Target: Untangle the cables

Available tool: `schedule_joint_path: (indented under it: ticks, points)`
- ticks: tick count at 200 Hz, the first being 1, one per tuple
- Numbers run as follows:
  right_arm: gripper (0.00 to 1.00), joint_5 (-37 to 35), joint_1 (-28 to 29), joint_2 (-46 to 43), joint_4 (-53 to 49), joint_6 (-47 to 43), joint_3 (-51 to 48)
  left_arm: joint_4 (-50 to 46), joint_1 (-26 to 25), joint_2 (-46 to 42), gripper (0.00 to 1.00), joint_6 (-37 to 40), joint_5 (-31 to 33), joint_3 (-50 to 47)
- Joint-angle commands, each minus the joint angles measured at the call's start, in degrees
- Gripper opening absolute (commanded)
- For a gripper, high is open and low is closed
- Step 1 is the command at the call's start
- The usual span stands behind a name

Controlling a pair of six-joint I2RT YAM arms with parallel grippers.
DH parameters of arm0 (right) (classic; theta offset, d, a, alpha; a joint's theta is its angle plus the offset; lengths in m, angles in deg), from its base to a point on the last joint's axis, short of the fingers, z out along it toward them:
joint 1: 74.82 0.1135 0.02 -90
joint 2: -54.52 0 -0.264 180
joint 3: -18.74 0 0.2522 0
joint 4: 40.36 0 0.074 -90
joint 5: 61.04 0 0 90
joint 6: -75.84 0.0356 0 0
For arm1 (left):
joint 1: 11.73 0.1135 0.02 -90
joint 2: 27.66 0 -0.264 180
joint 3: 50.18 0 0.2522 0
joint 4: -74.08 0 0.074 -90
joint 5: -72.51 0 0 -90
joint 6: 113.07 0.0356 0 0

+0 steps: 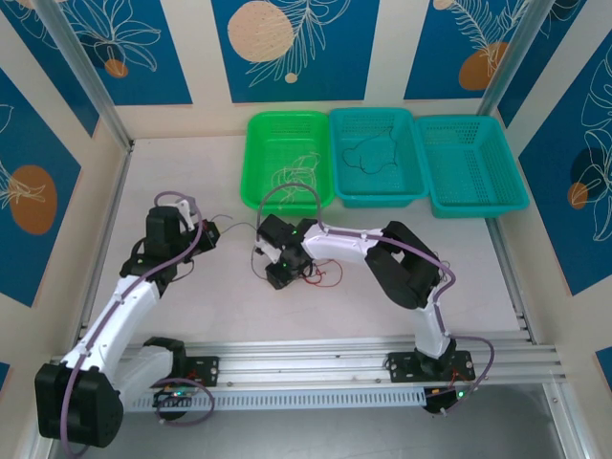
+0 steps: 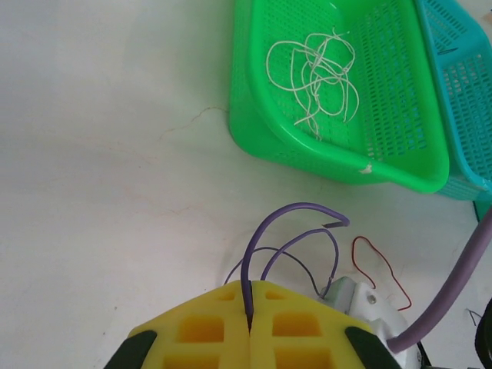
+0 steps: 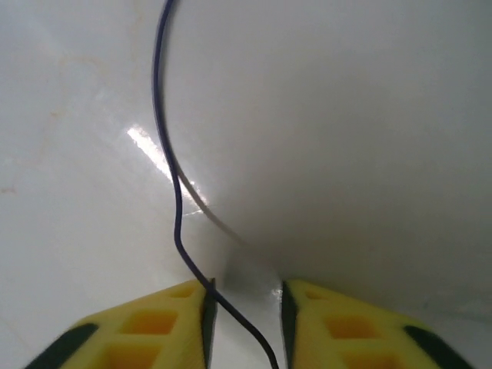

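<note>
My left gripper is ready to open. A flat empty surface is below the dark purple cable (image 1: 239, 227), so the cable would land on the tabletop.
My left gripper (image 2: 251, 286) is shut on a dark purple cable (image 2: 301, 209), which arches up out of its yellow fingers. From above, the left gripper (image 1: 211, 232) sits at centre-left of the table, and the purple cable (image 1: 239, 227) runs right toward my right gripper (image 1: 279, 272). The right gripper (image 3: 244, 307) is open close over the table, with the purple cable (image 3: 175, 200) passing through the gap beside its left finger. A red cable (image 1: 322, 276) lies just right of it, and the same red cable (image 2: 378, 269) is in the left wrist view. White cables (image 2: 315, 69) lie in the green basket (image 2: 307, 154).
Three baskets line the back: a green basket (image 1: 251, 163), a middle teal basket (image 1: 378, 199) holding a dark cable (image 1: 371, 158), and a right teal basket (image 1: 478, 206). Aluminium rails run along the near edge (image 1: 316, 359). Walls enclose the table.
</note>
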Motion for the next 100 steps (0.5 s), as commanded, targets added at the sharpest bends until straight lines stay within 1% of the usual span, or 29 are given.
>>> schedule_joint_path:
  ticks: [1,10,22,33,45,51,67,85,100]
  points:
    - [0.1,-0.7,0.3,0.1,-2.4,-0.3,-0.3,1.6,-0.5,0.6,0.0,0.3,-0.1,0.7]
    - [0.0,0.1,0.2,-1.2,-1.4,0.2,-0.9,2.2,-0.5,0.5,0.0,0.5,-0.4,0.5]
    - [0.0,3.6,-0.1,-4.6,1.4,1.0,-2.9,3.5,-0.5,0.1,0.0,0.7,-0.9,0.0]
    - [0.0,7.1,-1.1,-8.4,4.1,2.0,-5.0,5.3,-0.5,-0.9,0.13,0.6,-1.6,-1.0]
    - [0.0,10.6,-3.3,-13.2,7.1,4.0,-7.8,8.0,-0.5,-2.5,0.34,0.4,-2.8,-2.4]
    - [0.0,12.4,-4.8,-15.7,8.9,5.2,-9.4,9.4,-0.5,-3.3,0.41,0.2,-3.5,-3.3]
    - [0.0,18.5,-9.4,-22.1,14.6,9.3,-14.3,12.8,-0.5,-5.6,0.5,0.1,-5.5,-5.4]
    - [0.0,24.0,-13.8,-28.9,22.2,14.4,-20.1,17.6,-0.6,-7.7,0.61,0.3,-9.2,-8.3]
    - [0.0,26.7,-16.4,-32.5,26.7,18.2,-23.4,21.4,-0.8,-8.3,0.65,-0.7,-12.7,-10.6]
